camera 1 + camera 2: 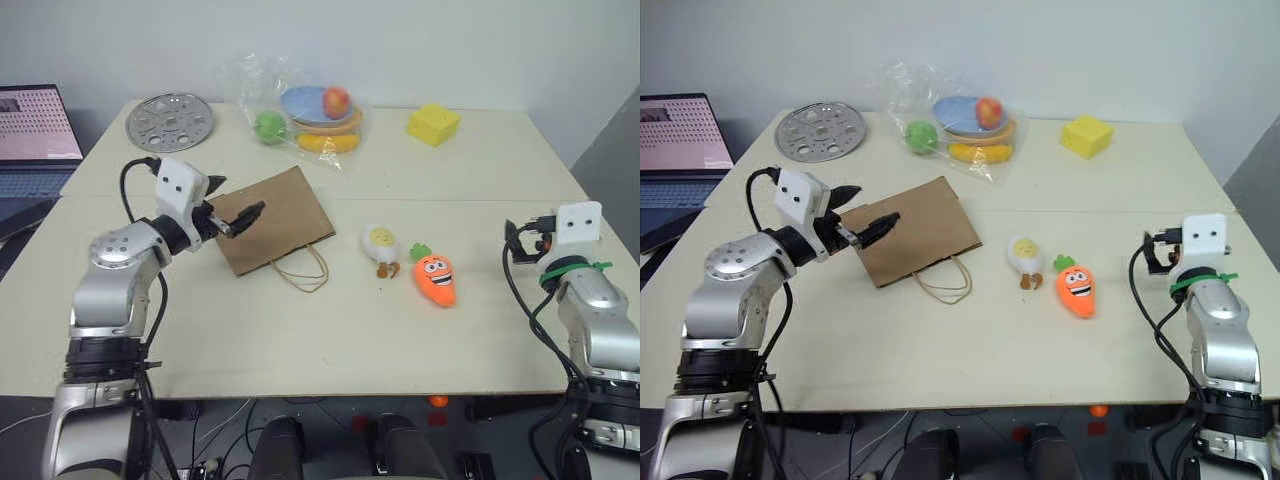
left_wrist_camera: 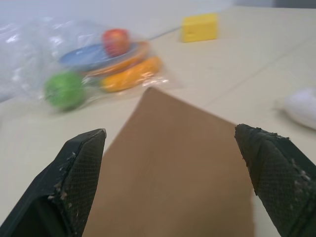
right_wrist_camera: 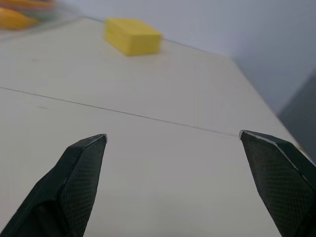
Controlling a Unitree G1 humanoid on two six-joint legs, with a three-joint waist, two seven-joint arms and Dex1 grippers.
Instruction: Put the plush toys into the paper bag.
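Observation:
The brown paper bag [image 1: 275, 222] is lying flat, so I need to take hold of its loose string handle with my left gripper next.
The brown paper bag [image 1: 275, 222] lies flat on the table, left of centre, with its string handles [image 1: 303, 270] toward the front edge. My left gripper [image 1: 232, 203] hovers open over the bag's left edge, and the bag shows between its fingers in the left wrist view. To the right of the bag lie the two plush toys: a white egg figure [image 1: 381, 247] and, beside it, an orange carrot [image 1: 435, 279] with green leaves. My right gripper [image 3: 173, 136] is open over bare table to the right of the carrot, with nothing between its fingers.
A clear plastic bag of fruit and plates [image 1: 300, 115] sits at the back centre, and a yellow block [image 1: 433, 124] is at the back right. A round metal disc [image 1: 171, 121] lies at the back left. A laptop [image 1: 35, 130] stands beyond the table's left edge.

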